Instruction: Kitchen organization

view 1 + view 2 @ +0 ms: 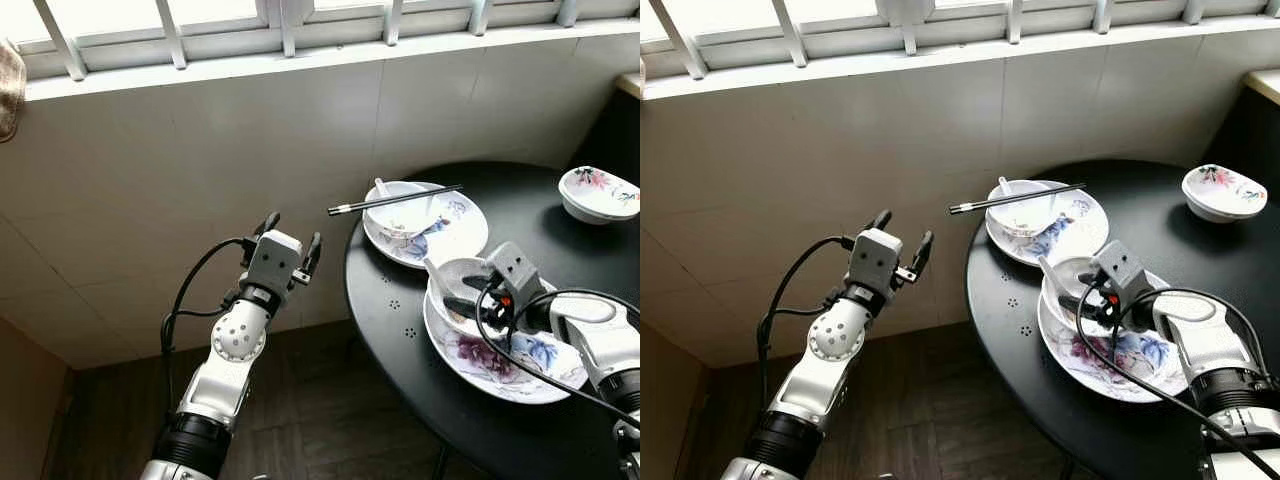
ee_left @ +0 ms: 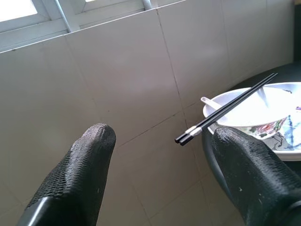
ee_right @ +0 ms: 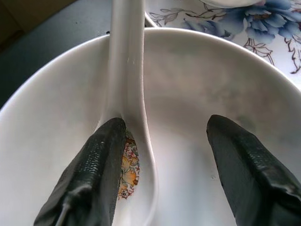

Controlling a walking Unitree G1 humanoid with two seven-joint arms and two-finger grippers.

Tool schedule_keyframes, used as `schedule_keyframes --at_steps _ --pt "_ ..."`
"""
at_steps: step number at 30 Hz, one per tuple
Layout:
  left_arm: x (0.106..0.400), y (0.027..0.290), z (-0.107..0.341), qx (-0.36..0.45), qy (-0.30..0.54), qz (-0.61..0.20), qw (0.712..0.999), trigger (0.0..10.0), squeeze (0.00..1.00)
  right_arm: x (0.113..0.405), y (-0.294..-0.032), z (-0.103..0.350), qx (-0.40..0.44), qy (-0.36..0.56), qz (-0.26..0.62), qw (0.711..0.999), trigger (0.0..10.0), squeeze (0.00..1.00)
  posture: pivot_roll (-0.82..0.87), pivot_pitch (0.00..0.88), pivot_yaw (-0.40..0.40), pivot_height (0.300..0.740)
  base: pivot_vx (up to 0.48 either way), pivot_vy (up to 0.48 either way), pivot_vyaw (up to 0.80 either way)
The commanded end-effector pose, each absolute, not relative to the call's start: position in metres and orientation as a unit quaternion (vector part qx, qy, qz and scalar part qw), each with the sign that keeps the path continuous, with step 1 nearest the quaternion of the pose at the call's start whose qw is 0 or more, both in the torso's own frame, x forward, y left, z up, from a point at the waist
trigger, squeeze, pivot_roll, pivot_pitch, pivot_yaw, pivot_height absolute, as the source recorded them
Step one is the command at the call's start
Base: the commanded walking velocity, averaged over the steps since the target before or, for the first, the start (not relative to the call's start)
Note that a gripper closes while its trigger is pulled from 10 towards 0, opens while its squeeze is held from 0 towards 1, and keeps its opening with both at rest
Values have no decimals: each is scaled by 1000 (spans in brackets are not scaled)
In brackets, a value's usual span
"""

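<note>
The white ceramic spoon should next be grabbed by its bowl end (image 3: 134, 169) with my right gripper. This will clear the table for kitchen organization.
A round black table (image 1: 400, 300) carries two floral plates. On the near plate (image 1: 510, 365) stands a white bowl (image 3: 197, 84) with a white spoon (image 3: 127, 70) in it. My right gripper (image 3: 167, 123) is open and reaches down into this bowl, one finger resting beside the spoon's handle. The far plate (image 1: 455, 240) holds another bowl with a spoon, and black chopsticks (image 2: 225, 110) lie across it, their ends jutting past the table edge. My left gripper (image 1: 292, 232) hangs open in the air left of the table, short of the chopstick ends, holding nothing.
A third floral bowl (image 1: 598, 193) sits at the table's far right. A tiled wall (image 1: 180, 180) with a barred window above runs behind. Dark wood floor (image 1: 320, 420) lies below my left arm. A cloth (image 1: 10, 85) hangs at upper left.
</note>
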State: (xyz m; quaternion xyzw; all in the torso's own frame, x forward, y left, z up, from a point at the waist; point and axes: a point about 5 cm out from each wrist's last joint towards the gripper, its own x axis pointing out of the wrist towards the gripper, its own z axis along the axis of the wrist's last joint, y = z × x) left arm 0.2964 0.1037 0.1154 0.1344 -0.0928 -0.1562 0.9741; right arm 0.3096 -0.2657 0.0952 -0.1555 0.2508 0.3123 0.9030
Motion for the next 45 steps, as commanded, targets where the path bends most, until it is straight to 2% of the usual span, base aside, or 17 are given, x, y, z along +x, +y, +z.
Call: schedule_keyframes --at_steps 1,2,3,4,5,6,18,21,31,35,39,45 --pt "298 103 118 138 -95 -156 973 10000 0 307 -269 87 -155 277 304 898 10000 0 -166 0 30 740 0 0 0" --pt "298 103 118 139 -95 -156 973 10000 0 306 -269 87 -155 277 307 897 10000 0 -166 0 30 740 0 0 0" --pt "298 103 118 139 -95 -156 973 10000 0 306 -268 87 -151 276 313 896 7529 0 -167 0 29 740 0 0 0" --pt "298 102 118 139 -95 -157 973 10000 0 305 -267 87 -149 275 320 894 3137 0 -167 0 28 740 0 0 0" --pt "298 102 118 139 -95 -157 973 10000 0 305 -267 87 -149 275 320 894 3137 0 -167 0 28 740 0 0 0" --pt "298 102 118 139 -95 -157 973 10000 0 305 -268 87 -149 274 319 895 0 0 -169 0 29 740 0 0 0" --pt "299 101 117 139 -93 -158 973 10000 0 310 -269 94 -169 253 296 906 0 0 -175 0 28 740 0 0 0" --pt "299 101 117 140 -93 -158 973 10000 0 312 -260 99 -206 234 303 900 0 0 -177 0 29 740 0 0 0" --pt "299 101 116 142 -91 -161 973 10000 0 316 -232 135 -221 141 317 912 0 0 -182 0 34 740 0 0 0" --pt "299 100 116 142 -91 -163 972 10000 0 315 -231 140 -223 132 313 914 0 0 -189 0 35 740 0 0 0" --pt "300 99 116 141 -91 -163 972 10000 0 316 -233 149 -226 115 292 922 0 0 -192 0 32 740 0 0 0" --pt "299 99 115 139 -91 -159 973 10000 0 322 -247 162 -282 94 188 936 0 0 -191 0 28 740 0 0 0"
